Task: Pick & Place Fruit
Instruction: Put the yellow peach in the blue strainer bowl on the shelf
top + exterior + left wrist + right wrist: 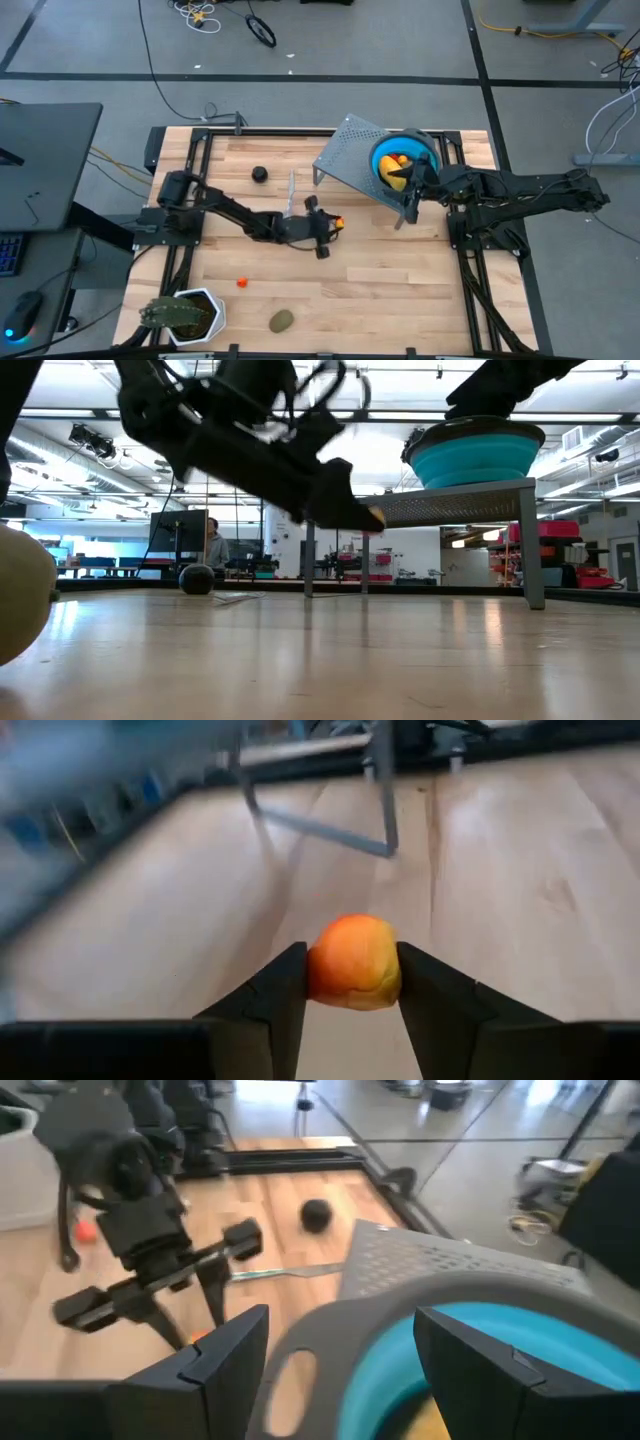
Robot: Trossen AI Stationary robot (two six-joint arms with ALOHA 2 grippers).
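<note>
The right gripper grabs the small orange fruit by its round body (339, 224) next, to get it into the blue bowl.
A small round orange fruit (355, 962) sits between the fingers of my left gripper (352, 952), which is shut on it above the middle of the table (338, 222). A blue bowl (405, 158) holding a yellow fruit (396, 172) rests on a perforated metal stand (345, 155) at the far right. My right gripper (340, 1320) hangs open just above the bowl's near side (408, 208), touching nothing. On the table lie a dark round fruit (260, 173), a tiny orange-red bit (241, 283) and an olive oval (282, 320). My left gripper pinches the orange fruit by its two opposite sides (318, 972) between its two fingers, at their free ends. The fingers come from the table's left, slanting slightly down. The fruit (375, 518) is lifted clear of the table.
A green spiky plant in a white pot (185, 315) stands at the near left corner. A thin pale stick (292, 190) lies just beyond my left gripper. The stand's legs (535, 550) stand on the table at the right. Bare wood lies at the near right.
</note>
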